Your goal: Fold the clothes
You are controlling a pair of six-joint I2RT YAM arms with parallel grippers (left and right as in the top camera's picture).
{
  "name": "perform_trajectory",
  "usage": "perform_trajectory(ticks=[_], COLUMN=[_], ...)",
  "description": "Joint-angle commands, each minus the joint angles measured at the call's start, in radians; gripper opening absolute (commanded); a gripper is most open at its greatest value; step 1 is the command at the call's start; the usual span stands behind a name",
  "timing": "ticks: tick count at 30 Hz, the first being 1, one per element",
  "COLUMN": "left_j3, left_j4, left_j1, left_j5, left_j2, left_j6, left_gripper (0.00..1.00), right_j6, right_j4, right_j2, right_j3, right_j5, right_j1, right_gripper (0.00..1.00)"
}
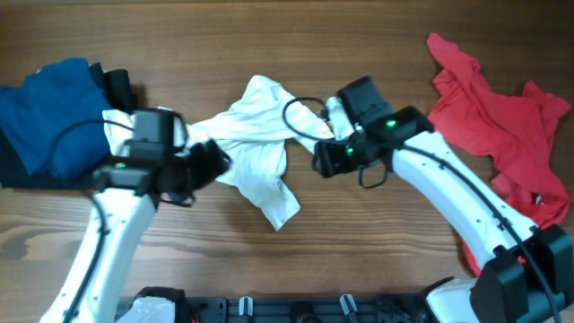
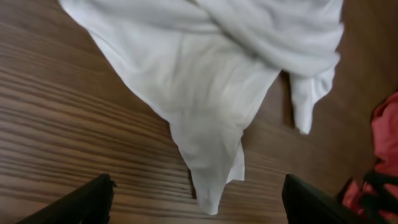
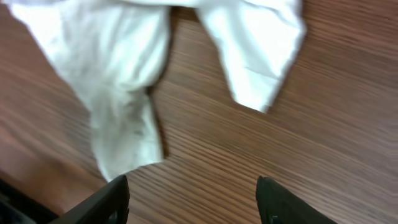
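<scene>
The robot's left gripper should grab the white T-shirt by its pointed lower end next, so the crumpled body of the T-shirt stays free to be spread for folding.
A white T-shirt lies crumpled and twisted in the middle of the wooden table. My left gripper hovers at its left edge and my right gripper at its right edge. In the left wrist view the left gripper is open, its black fingers wide apart above the shirt's pointed lower tip. In the right wrist view the right gripper is open over bare wood, with the shirt just ahead. Neither holds cloth.
A blue garment lies bunched at the far left over a black one. A red garment is spread along the right side, its edge also showing as red cloth in the left wrist view.
</scene>
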Motion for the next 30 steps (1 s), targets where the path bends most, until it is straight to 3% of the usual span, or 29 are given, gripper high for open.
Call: perform_trajectory(ticks=[1,7,15,16,17,18,19,20,24,30], left_j3=[-0.076,-0.115,-0.115,-0.115,-0.115,-0.115,-0.115,-0.114,-0.114,-0.114], left_j4=[0.082,0.246,0.385,0.391,0.392,0.388,0.378,0.365,0.284,0.037], left_j1=[-0.102,-0.244,-0.368,-0.373,-0.377,-0.378,-0.378,-0.376,-0.332,-0.192], left_j5=[0.035,0.013,-0.064,-0.063,-0.063,-0.063,-0.063,-0.064,-0.064,-0.202], left_j2=[0.071,0.222,0.433,0.452,0.464,0.471,0.472,0.471,0.406,0.161], left_j6=[-0.166,-0.285,-0.319,-0.320,-0.326,-0.326,-0.325,-0.325,-0.309,-0.267], left_gripper=[0.88,0.88,0.85,0.80,0.68,0.52,0.24,0.06,0.04,0.04], right_j6=[0.013,0.011,0.011,0.011,0.011,0.011,0.011,0.011,0.011,-0.020], right_j4=[-0.021,-0.032,-0.031,-0.031,-0.031,-0.031,-0.029,-0.023,0.007,0.053], right_j2=[-0.009,-0.009,-0.009,-0.009,-0.009,-0.009,-0.009,-0.009,-0.002,0.054], right_j3=[0.009,0.009,0.009,0.008,0.008,0.008,0.008,0.006,-0.007,-0.032], right_j5=[0.022,0.022,0.022,0.022,0.022,0.022,0.022,0.024,0.045,0.044], right_j1=[-0.047,-0.081,-0.081,-0.081,-0.081,-0.081,-0.081,-0.081,-0.081,-0.075], right_gripper=[0.66,0.66,0.67,0.67,0.67,0.67,0.71,0.73,0.73,0.56])
